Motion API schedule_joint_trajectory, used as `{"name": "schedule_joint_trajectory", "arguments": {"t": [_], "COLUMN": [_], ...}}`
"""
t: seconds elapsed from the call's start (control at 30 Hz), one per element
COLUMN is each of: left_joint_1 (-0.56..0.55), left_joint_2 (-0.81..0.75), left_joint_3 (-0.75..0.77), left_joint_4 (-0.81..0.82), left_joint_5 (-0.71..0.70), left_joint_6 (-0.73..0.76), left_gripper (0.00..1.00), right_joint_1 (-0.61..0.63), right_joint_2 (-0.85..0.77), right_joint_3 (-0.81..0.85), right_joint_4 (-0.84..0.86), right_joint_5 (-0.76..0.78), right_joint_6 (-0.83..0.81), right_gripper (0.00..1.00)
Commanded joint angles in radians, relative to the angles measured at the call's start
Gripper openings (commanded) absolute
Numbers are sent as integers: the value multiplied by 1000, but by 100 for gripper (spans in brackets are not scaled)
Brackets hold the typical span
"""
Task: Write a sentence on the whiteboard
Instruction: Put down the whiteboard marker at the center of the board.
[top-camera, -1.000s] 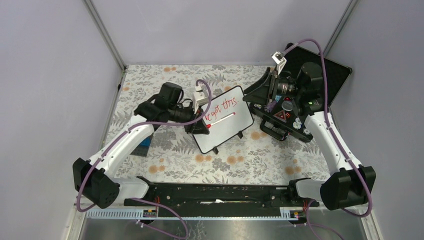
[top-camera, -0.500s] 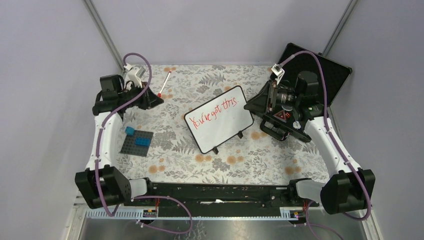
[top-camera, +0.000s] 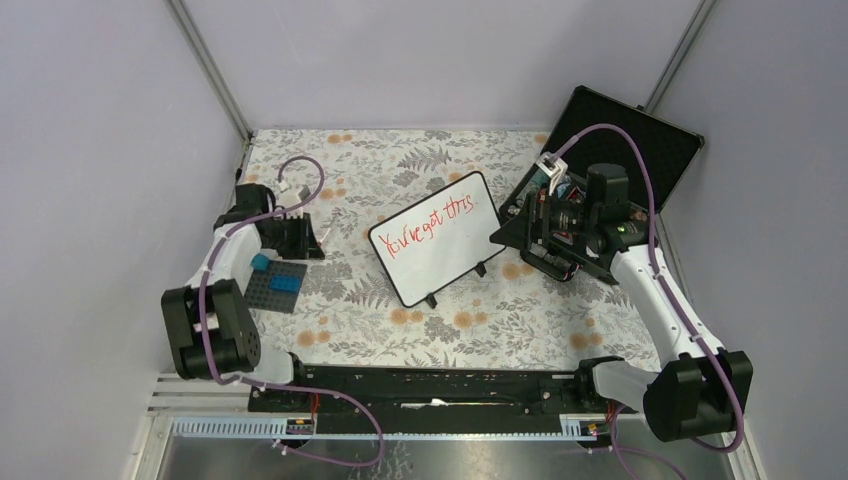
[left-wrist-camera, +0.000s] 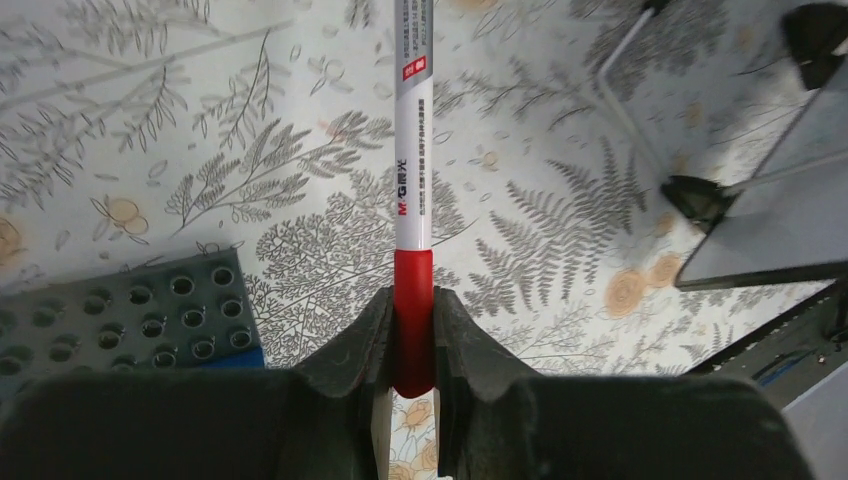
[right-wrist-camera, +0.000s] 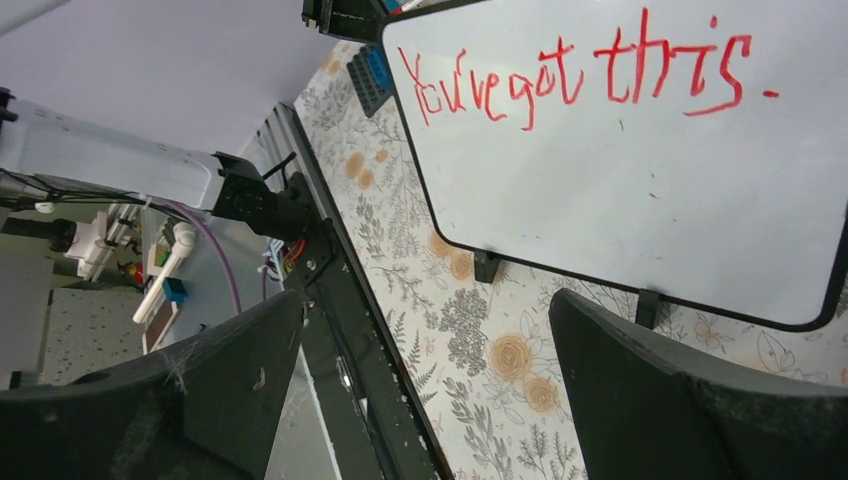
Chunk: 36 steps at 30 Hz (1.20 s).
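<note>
The white marker is well above the flat cloth beside the baseplate, and it would fall if I opened my left gripper now. I should lower the marker about 7 cm first, then let go.
The whiteboard (top-camera: 437, 238) stands tilted on its small black feet at the middle of the floral cloth. The sentence (top-camera: 430, 222) in red reads "You've got this" (right-wrist-camera: 570, 85) across its upper part. My left gripper (top-camera: 303, 238) is over the left side of the table, well clear of the board, shut on the red end of a white-barrelled marker (left-wrist-camera: 412, 150). The marker points away from the fingers (left-wrist-camera: 355, 345) over the cloth. My right gripper (top-camera: 512, 226) hangs open just right of the board. Nothing sits between its wide black fingers (right-wrist-camera: 650, 360), and the board (right-wrist-camera: 650, 190) takes up the upper right of that view.
A grey studded baseplate (top-camera: 275, 285) with blue bricks (top-camera: 260, 262) lies under the left gripper and shows in its wrist view (left-wrist-camera: 120, 320). An open black hinged case (top-camera: 625, 150) holding small items sits at the back right. A black rail (top-camera: 440, 385) runs along the near edge.
The left arm left the board with the marker, swung to the far left, then pulled back over the baseplate. The right gripper opened wider and came well down beside the board.
</note>
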<state>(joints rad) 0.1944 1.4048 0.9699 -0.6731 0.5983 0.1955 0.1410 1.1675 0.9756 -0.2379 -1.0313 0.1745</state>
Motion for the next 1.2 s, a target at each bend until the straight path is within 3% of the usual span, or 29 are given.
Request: {"name": "schedule_joint_trajectory", "arguments": {"t": [0.0,0.43,0.87,1.17], "left_joint_1": [-29,-161,-189,-189], "left_joint_2": [79,251,291,279], "left_joint_3": [-8,13,34,40], "left_joint_4": [28,95,67,51], "left_joint_5": [-111,-287,-326,-344], "left_joint_6": [-6,-92,-81,-78], "left_gripper": [0,6,31,37], "right_joint_1": [-6,-6,-5,-6], "right_joint_2": [-37,-39,-32,-27], "right_joint_3": [-25,-22,-17,-28], "right_joint_4": [-17,-94,-132,-138], "right_joint_5": [48,84,129,153], "right_joint_6": [-77,-168,-260,-300], "right_gripper": [100,100,100,99]}}
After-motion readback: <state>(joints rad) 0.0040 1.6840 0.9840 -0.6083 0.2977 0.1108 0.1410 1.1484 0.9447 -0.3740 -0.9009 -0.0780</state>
